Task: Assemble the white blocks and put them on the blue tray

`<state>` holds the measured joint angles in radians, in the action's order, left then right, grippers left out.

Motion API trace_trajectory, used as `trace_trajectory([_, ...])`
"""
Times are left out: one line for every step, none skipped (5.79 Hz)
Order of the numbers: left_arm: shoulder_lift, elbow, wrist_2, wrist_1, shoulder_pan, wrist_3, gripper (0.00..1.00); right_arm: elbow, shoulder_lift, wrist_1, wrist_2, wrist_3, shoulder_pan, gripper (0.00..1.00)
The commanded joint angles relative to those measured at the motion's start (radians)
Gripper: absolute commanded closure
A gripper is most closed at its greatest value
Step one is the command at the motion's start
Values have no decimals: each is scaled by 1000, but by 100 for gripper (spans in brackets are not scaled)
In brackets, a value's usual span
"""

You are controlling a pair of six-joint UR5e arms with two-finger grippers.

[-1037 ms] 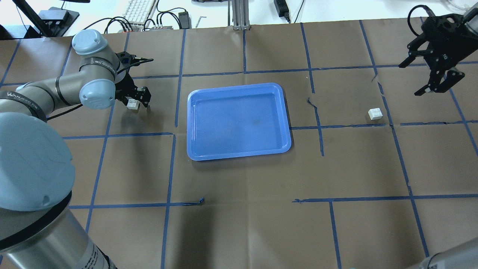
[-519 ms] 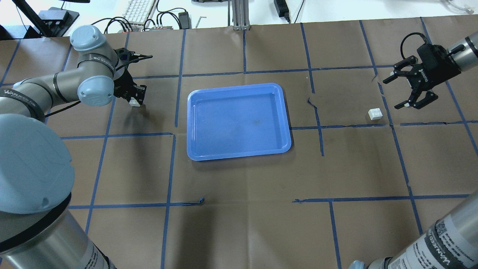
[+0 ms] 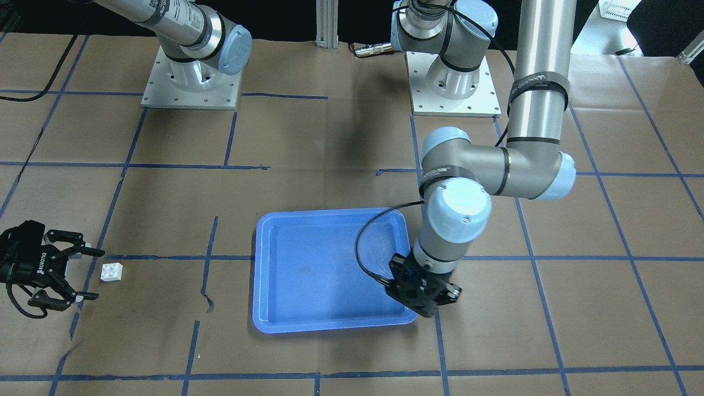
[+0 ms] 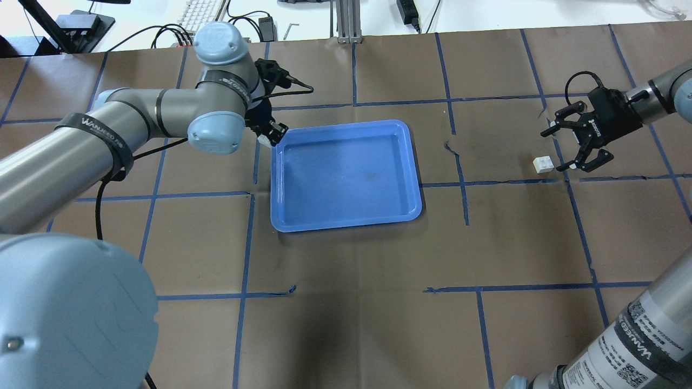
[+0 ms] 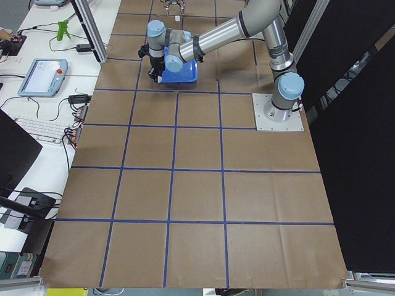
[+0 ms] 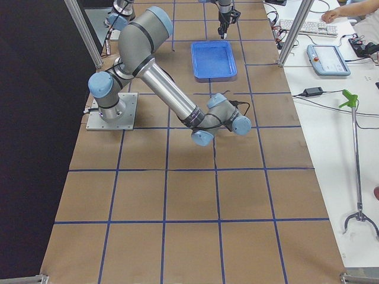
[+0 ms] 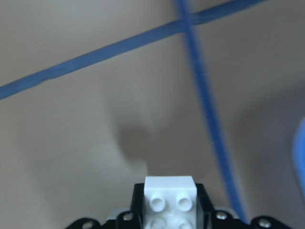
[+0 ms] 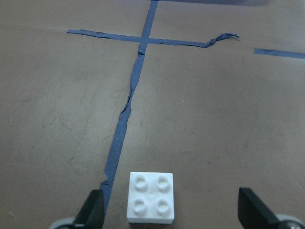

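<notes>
The robot's right gripper will next grab the block by its smooth sides below the studs, to assemble the white block on the blue tray (image 3: 324,270).
The blue tray (image 4: 346,175) lies at the table's middle; it also shows in the front view (image 3: 330,269). My left gripper (image 4: 269,132) is shut on one white block (image 7: 170,195) and hovers at the tray's far left corner, studs facing the wrist camera. The tray's edge shows at that view's right (image 7: 301,157). The other white block (image 4: 543,163) sits on the table at the right, studs up. My right gripper (image 4: 557,150) is open, low, just right of it. In the right wrist view the block (image 8: 151,197) lies between the spread fingers (image 8: 93,210).
Brown paper with blue tape lines covers the table; some tape is torn near the right block (image 8: 126,107). A keyboard (image 4: 203,13) and cables lie beyond the far edge. The arm bases (image 3: 190,82) stand at the robot's side.
My left arm has carried its white block rightward from the far left to the tray's far left corner. My right gripper has come down and in toward the loose block, still open.
</notes>
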<state>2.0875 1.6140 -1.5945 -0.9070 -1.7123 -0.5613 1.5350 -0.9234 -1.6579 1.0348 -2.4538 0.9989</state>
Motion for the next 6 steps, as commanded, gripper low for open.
trace_trajectory([-36,23,1,-12,-122,-497,89,31,2,-7,11,4,0,0])
trace_trajectory([-2,26,5,-16,-142,-647,89,30,-2,-7,8,6,0,0])
trace_trajectory([0,43,4,-15,-179,-734,89,28,-2,-10,8,6,0,16])
trace_trajectory([6,52,4,-18,-182,-736,89,27,-2,-13,8,4,0,28])
trace_trajectory([29,58,4,-7,-182,-741,87,27,-2,-16,5,3,0,38])
trace_trajectory([37,58,4,-6,-182,-738,82,27,-2,-22,2,-2,0,53])
